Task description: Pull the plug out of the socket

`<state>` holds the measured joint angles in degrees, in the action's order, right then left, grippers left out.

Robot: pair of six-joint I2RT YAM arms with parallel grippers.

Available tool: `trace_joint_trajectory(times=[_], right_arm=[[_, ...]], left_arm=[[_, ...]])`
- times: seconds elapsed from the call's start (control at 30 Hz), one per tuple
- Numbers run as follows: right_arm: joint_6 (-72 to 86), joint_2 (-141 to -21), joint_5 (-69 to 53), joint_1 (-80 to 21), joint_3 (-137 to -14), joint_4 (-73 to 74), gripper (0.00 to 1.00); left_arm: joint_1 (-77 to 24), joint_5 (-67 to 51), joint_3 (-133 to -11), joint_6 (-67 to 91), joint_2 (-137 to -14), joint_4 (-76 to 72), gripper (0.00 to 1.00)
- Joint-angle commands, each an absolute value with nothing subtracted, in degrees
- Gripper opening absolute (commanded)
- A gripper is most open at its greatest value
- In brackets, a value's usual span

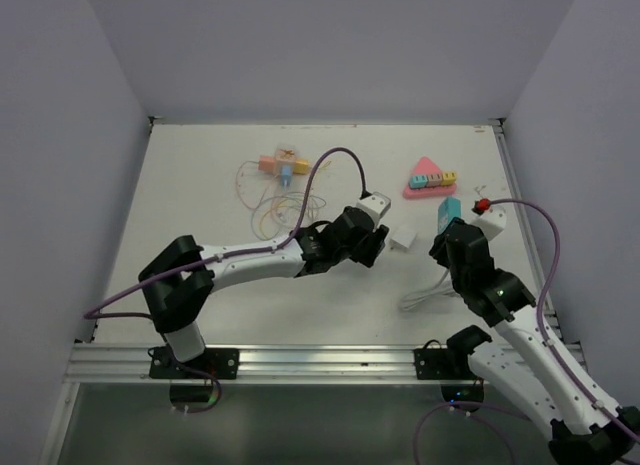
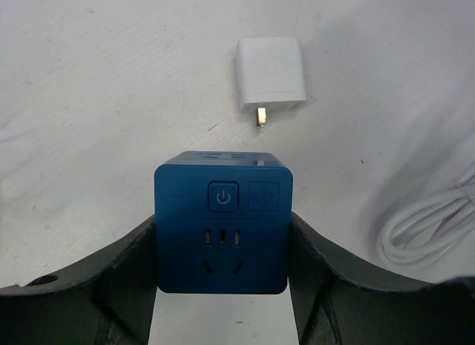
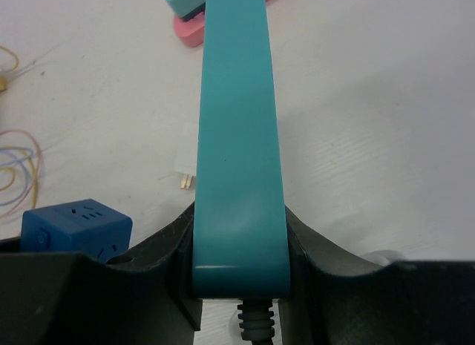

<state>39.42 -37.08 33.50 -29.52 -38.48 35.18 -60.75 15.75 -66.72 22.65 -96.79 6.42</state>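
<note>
The blue socket hangs above the table, short of the white plug (image 1: 403,239), and would fall if opened now, so my left gripper should first lower it about 5 cm and move it about 4 cm to the right, then let go.
The socket (image 2: 221,225) is a dark blue cube with a power button, and my left gripper (image 2: 223,245) is shut on its two sides, near the table's middle (image 1: 368,245). Just beyond it the white plug (image 2: 270,73) lies loose on the table, its gold prongs pointing back at the cube with a gap between them. This plug (image 1: 403,239) sits between my two grippers. My right gripper (image 3: 239,245) is shut on a flat teal power strip (image 3: 236,130), whose grey cable collar hangs below the jaws. The plug (image 3: 185,169) peeks out left of that strip.
A coiled white cable (image 2: 432,228) (image 1: 425,295) lies right of the socket, near the right arm. A pink triangular toy with small blocks (image 1: 430,177) stands at the back right. Coloured blocks (image 1: 281,166) and loose thin wires (image 1: 280,210) lie at the back left.
</note>
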Motion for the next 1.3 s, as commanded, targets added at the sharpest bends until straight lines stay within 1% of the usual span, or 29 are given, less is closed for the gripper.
trace_joint_trajectory(times=[0.0,0.07,0.13,0.23,0.27,0.3,0.37,0.4,0.43,0.47,0.5,0.57,0.63,0.67,0.73,0.87,0.97,1.1,1.13,1.17,1.23,1.27], right_arm=[[39.5,-38.6,36.3,-24.6,-39.1,32.8,0.0],[38.7,-39.9,36.0,-21.8,-38.8,31.2,0.0],[38.4,-42.1,34.9,-19.6,-38.7,29.3,0.0],[38.1,-46.2,30.2,-14.2,-38.7,25.8,0.0],[38.2,-47.2,28.8,-10.9,-38.7,24.8,0.0],[38.2,-48.2,26.0,-9.2,-38.6,23.8,0.0],[37.8,-51.1,22.7,-3.8,-38.2,20.3,0.0],[37.5,-52.2,18.5,-2.0,-38.1,18.9,0.0],[37.2,-53.1,16.6,-0.4,-37.8,16.0,0.0],[36.6,-55.0,14.6,3.5,-37.8,14.8,0.0],[36.3,-56.0,11.9,4.9,-37.8,13.7,0.0],[35.0,-59.5,9.8,8.5,-38.5,11.2,0.0],[33.9,-61.9,6.6,11.1,-39.2,9.0,0.0],[33.8,-63.1,5.8,11.8,-39.5,8.4,0.0],[34.2,-66.0,3.0,13.8,-39.5,6.3,0.0],[34.5,-69.4,0.0,16.3,-38.4,1.9,0.0],[33.8,-72.4,-4.2,17.5,-38.1,-1.1,0.0],[34.4,-76.5,-4.7,18.9,-38.6,-0.4,0.01],[34.8,-77.1,-4.8,19.8,-38.8,-0.2,0.04],[35.1,-78.1,-5.1,20.4,-38.8,1.0,0.13],[36.3,-78.6,-5.4,22.1,-38.8,2.4,0.27],[36.7,-78.6,-5.6,22.8,-38.8,2.7,0.43]], left_arm=[[-60.1,12.8,-72.9,20.3,-101.9,1.1,0.19],[-59.9,12.5,-75.0,19.8,-105.1,1.2,0.21],[-59.7,11.9,-76.5,18.8,-107.7,1.2,0.28],[-59.5,11.9,-78.2,17.6,-110.2,1.4,0.3],[-59.4,11.9,-78.5,17.3,-110.6,1.6,0.34],[-59.4,11.7,-78.7,17.1,-110.9,1.6,0.36],[-59.3,10.8,-79.6,16.6,-112.0,1.8,0.48],[-59.3,10.5,-80.0,16.5,-112.3,1.9,0.54],[-59.3,10.0,-80.4,16.4,-112.7,2.0,0.59],[-59.2,9.8,-80.6,16.5,-112.9,1.9,0.61],[-59.2,9.7,-80.7,16.4,-113.0,1.8,0.7],[-59.2,9.1,-81.0,16.5,-113.4,1.8,0.8],[-58.9,8.5,-81.6,16.5,-113.6,2.0,0.85],[-58.8,8.4,-81.6,16.4,-113.6,2.2,0.89],[-58.4,7.7,-81.7,16.5,-113.3,2.5,0.91],[-58.0,7.1,-81.3,17.5,-111.5,4.6,0.99],[-57.2,6.5,-80.2,19.2,-107.9,5.7,1.0],[-54.1,5.6,-79.6,23.0,-102.2,10.4,1.0],[-52.2,4.6,-79.1,24.2,-99.8,11.4,1.0],[-51.3,4.0,-78.8,24.6,-98.4,13.0,1.0],[-47.9,3.0,-76.8,25.5,-94.0,14.6,1.0],[-46.9,2.9,-76.0,25.6,-92.4,14.9,1.0]])
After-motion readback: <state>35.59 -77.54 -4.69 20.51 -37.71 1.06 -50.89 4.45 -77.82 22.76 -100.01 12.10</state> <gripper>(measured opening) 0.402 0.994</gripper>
